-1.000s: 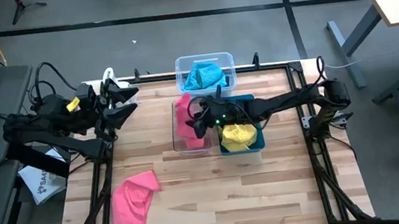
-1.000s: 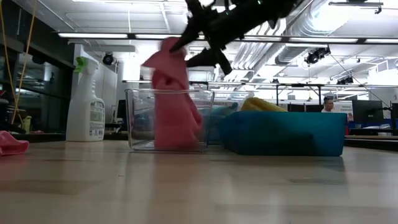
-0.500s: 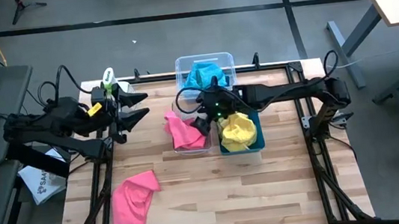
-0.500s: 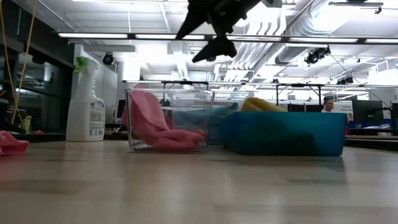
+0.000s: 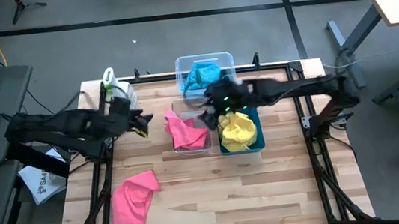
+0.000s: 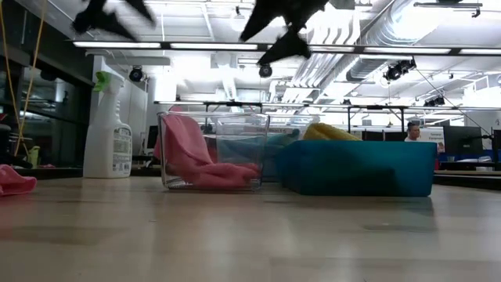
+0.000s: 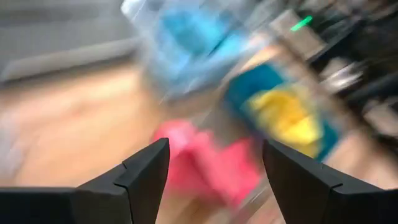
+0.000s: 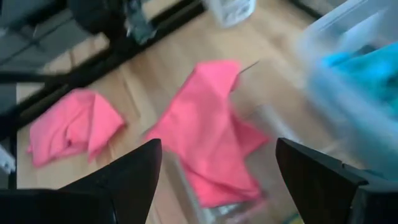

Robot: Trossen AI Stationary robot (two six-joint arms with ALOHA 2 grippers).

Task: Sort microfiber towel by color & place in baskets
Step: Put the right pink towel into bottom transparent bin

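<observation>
My left gripper grabs the pink towel on the tabletop by its middle (image 5: 137, 202) next, to sort it with its pink match in the clear basket (image 5: 185, 132).
One pink towel (image 5: 186, 131) lies in the near clear basket (image 5: 179, 149), a flap of it draped over the basket's left rim (image 6: 174, 137). A second pink towel (image 5: 135, 201) lies flat on the table near the left edge. The far clear basket (image 5: 224, 60) holds a blue towel (image 5: 203, 74). The teal basket (image 5: 257, 144) holds a yellow towel (image 5: 237, 131). My right gripper (image 5: 210, 105) hovers open above the baskets, empty (image 8: 217, 177). My left gripper (image 5: 141, 123) is open and empty (image 7: 214, 171), in the air left of the near clear basket.
A white spray bottle (image 5: 109, 80) stands at the far left corner of the table (image 6: 109, 125). The three baskets cluster at the far middle. Bare wood (image 5: 269, 194) stretches across the near half. A keyboard and desk sit beyond the left edge.
My right gripper has let go of the pink towel, which dropped into the near clear basket with one flap over its left rim. That gripper then drew up and toward the far edge. My left gripper has swung from the far left corner toward the near clear basket.
</observation>
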